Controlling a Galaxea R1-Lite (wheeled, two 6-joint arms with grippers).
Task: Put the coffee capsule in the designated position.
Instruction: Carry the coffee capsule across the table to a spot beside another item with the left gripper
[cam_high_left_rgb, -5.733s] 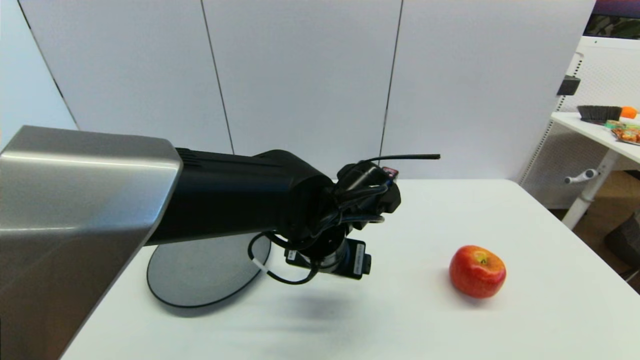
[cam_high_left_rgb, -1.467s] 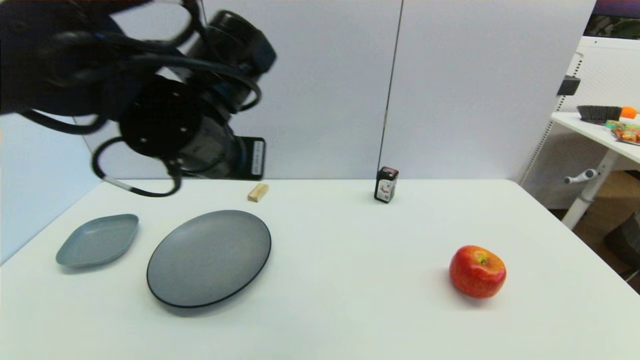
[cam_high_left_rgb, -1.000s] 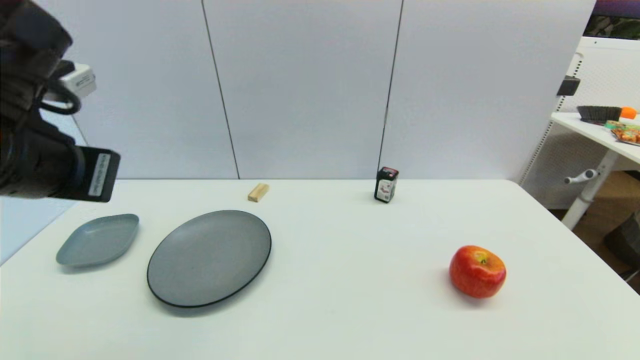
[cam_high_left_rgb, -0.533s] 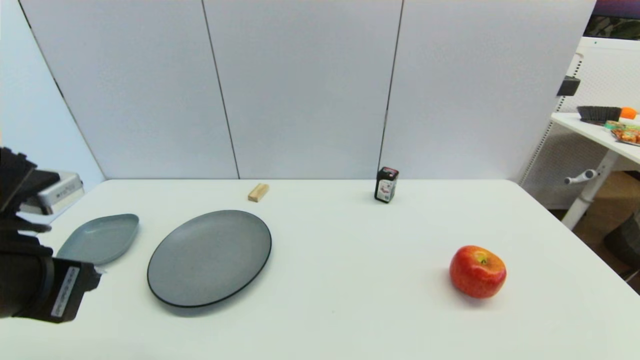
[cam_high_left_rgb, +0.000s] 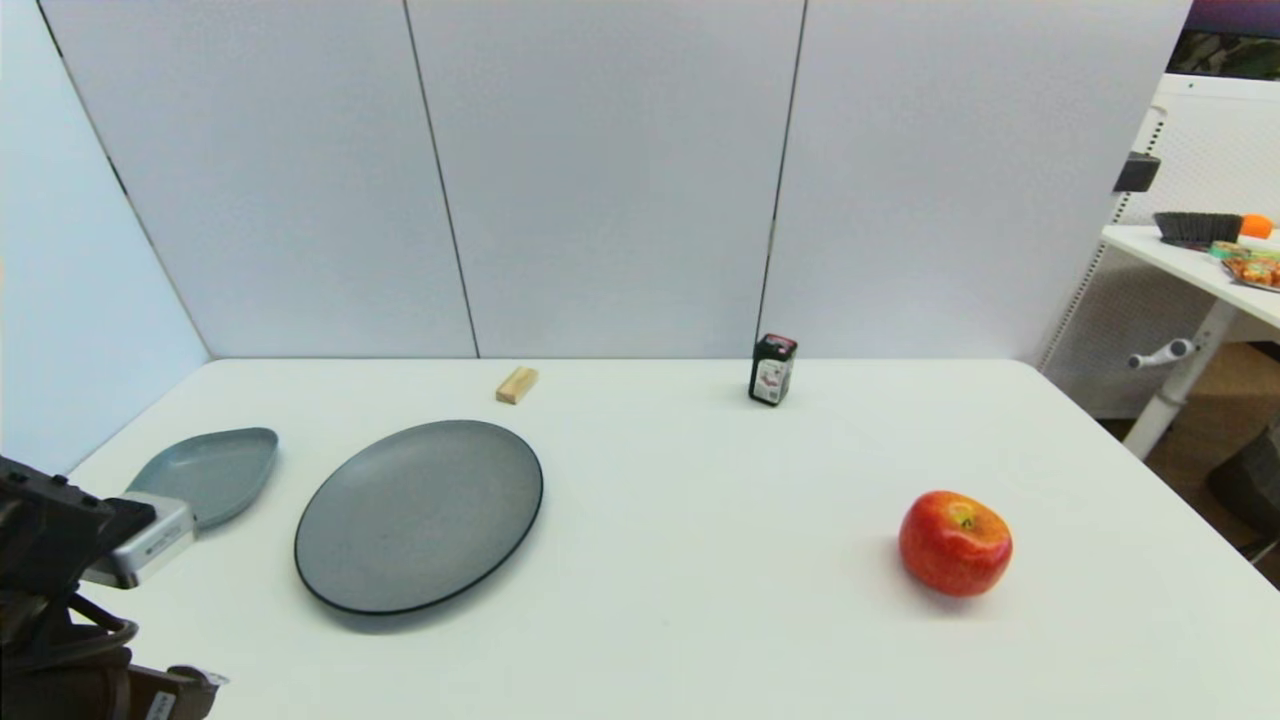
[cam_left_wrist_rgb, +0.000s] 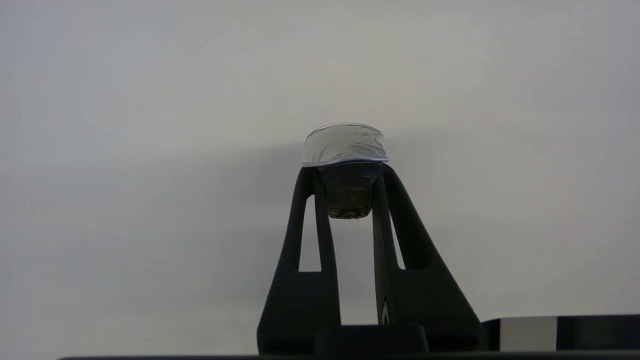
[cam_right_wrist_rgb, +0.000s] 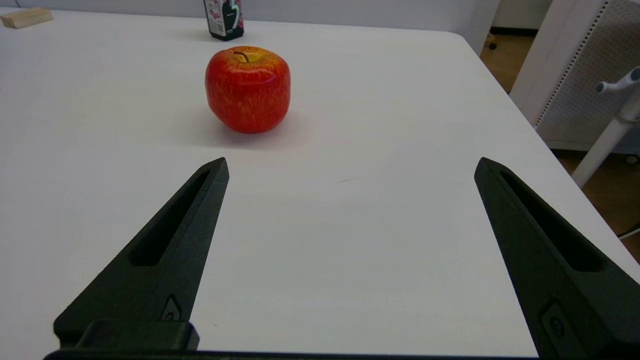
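The coffee capsule (cam_left_wrist_rgb: 345, 172) is still above the pale tabletop, so it is too early to let go. My left gripper should keep hold of the capsule, move about 7 cm across toward the large gray plate and lower about 5 cm first, then let go.
In the left wrist view the coffee capsule (cam_left_wrist_rgb: 345, 172), dark grey-brown with a silvery flared rim, sits pinched between my left gripper's (cam_left_wrist_rgb: 348, 175) two black fingers, facing a plain pale surface. In the head view only the left arm's wrist (cam_high_left_rgb: 70, 590) shows, low at the near left corner beside the small blue-grey dish (cam_high_left_rgb: 205, 475), with the capsule's silvery rim peeking out there. My right gripper (cam_right_wrist_rgb: 350, 170) is open above the table's near right part, with the red apple (cam_right_wrist_rgb: 248, 89) a short way beyond its fingertips.
A large grey round plate (cam_high_left_rgb: 419, 514) lies left of centre on the white table (cam_high_left_rgb: 700, 560). A small wooden block (cam_high_left_rgb: 516, 384) and a small black box with a white label (cam_high_left_rgb: 772, 369) stand near the back wall. The red apple (cam_high_left_rgb: 954, 542) sits at the right.
The left arm has swung from over the table's middle up and leftward, then down to the near left corner, uncovering the plate, dish, block and box. Nothing on the table has moved.
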